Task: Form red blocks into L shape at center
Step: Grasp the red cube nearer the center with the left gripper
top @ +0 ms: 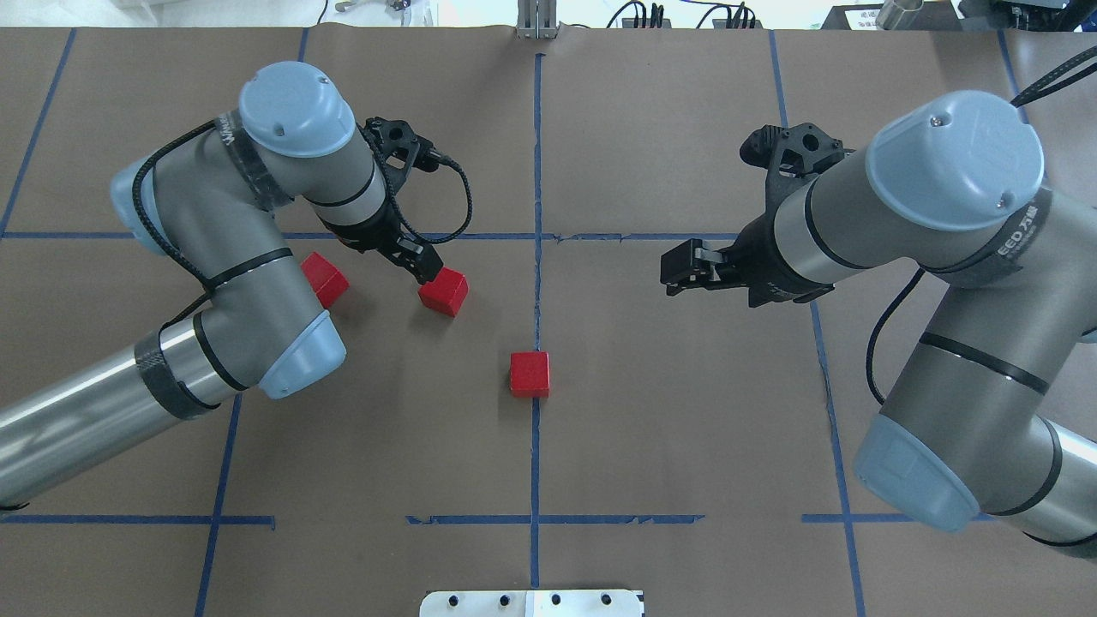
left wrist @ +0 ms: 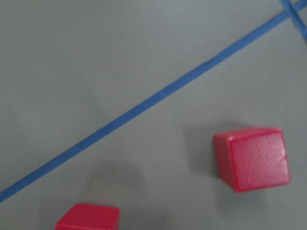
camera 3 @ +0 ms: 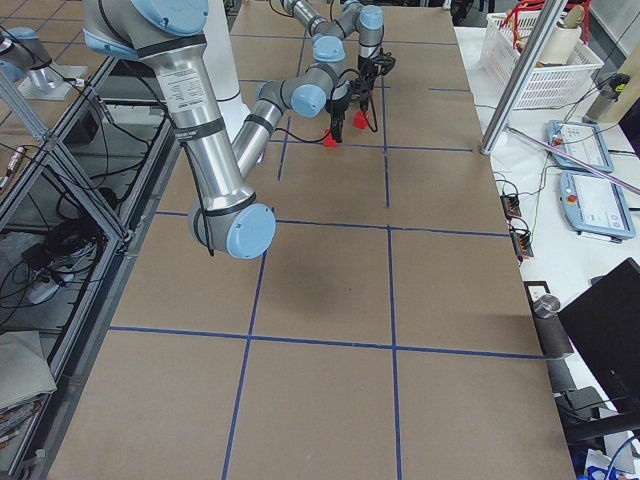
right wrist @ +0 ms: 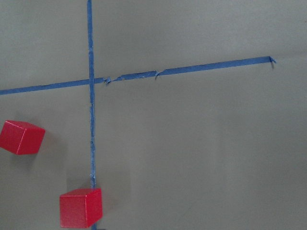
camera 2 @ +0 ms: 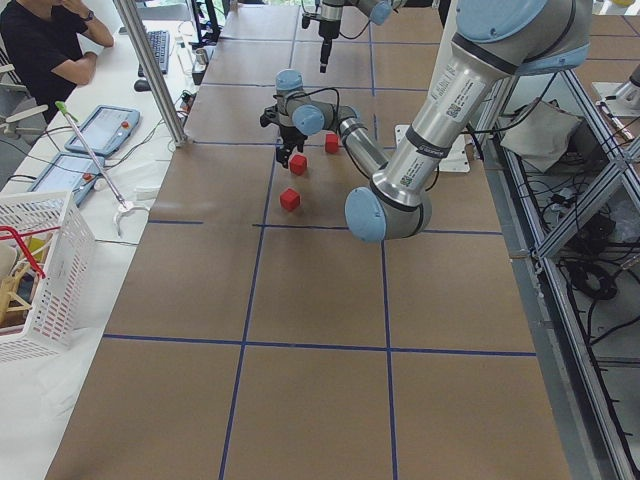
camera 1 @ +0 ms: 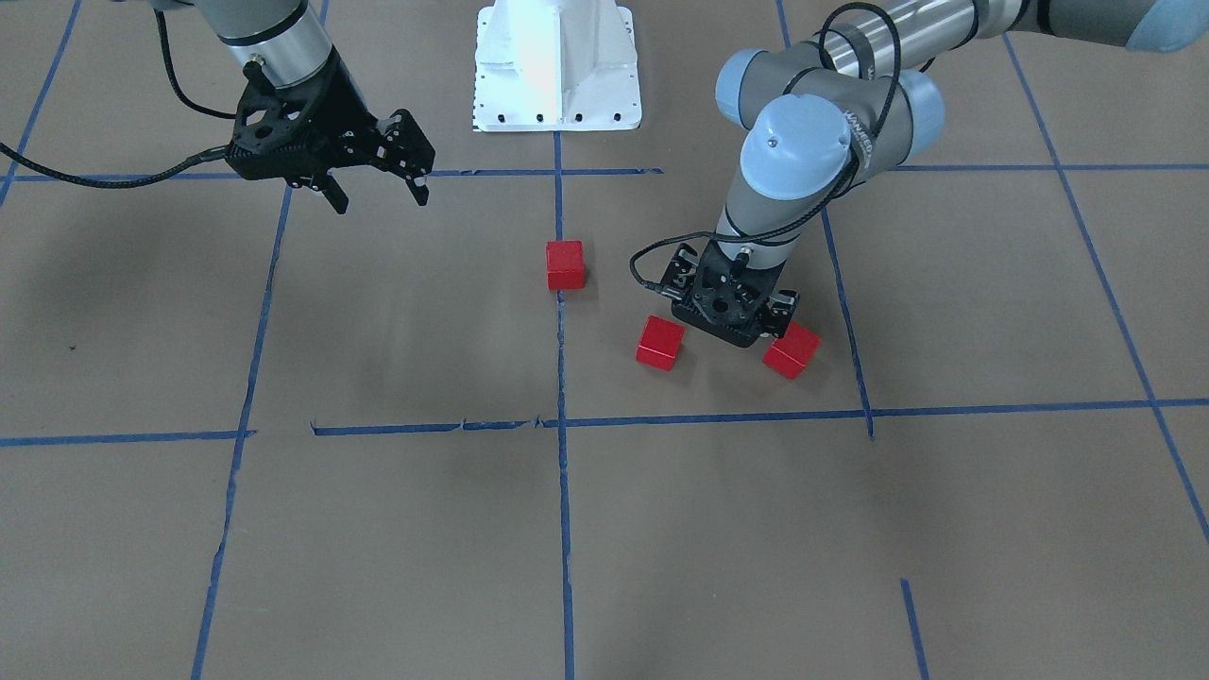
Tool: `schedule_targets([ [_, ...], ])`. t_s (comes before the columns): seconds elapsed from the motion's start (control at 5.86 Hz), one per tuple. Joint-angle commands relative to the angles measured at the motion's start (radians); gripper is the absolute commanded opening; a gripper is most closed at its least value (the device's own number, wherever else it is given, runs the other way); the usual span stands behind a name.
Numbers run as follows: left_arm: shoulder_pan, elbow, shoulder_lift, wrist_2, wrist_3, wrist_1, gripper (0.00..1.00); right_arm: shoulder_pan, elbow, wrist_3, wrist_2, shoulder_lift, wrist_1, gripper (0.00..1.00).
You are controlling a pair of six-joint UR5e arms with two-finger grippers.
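Observation:
I should grab the second red block's opposite sides with my left gripper next, to start the L shape at center.
Three red blocks lie apart on the brown table. One red block sits on the centre tape line. The second red block and the third red block lie on my left side. My left gripper hangs low between these two, jaws spread and empty, one finger next to the second block. The left wrist view shows the second block and the third block. My right gripper is open and empty, raised over my right half.
Blue tape lines cross the table in a grid. The white robot base plate stands at the table's robot side. In the exterior left view a white basket and an operator are beside the table.

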Motion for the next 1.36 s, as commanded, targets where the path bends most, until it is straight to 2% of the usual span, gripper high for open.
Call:
schedule_targets([
  [0.0,0.036,0.041,-0.027,0.002,-0.061,-0.021,1.00,0.003,0.005,-0.003,0.006,-0.026,0.000,1.00],
  [0.85,0.050,0.176,-0.033,0.013,-0.099,-0.205,1.00,0.002,-0.001,-0.003,0.006,-0.051,0.002,1.00],
  [1.19,0.059,0.178,-0.036,0.013,-0.140,-0.231,1.00,0.000,-0.001,-0.003,0.004,-0.050,0.003,1.00],
])
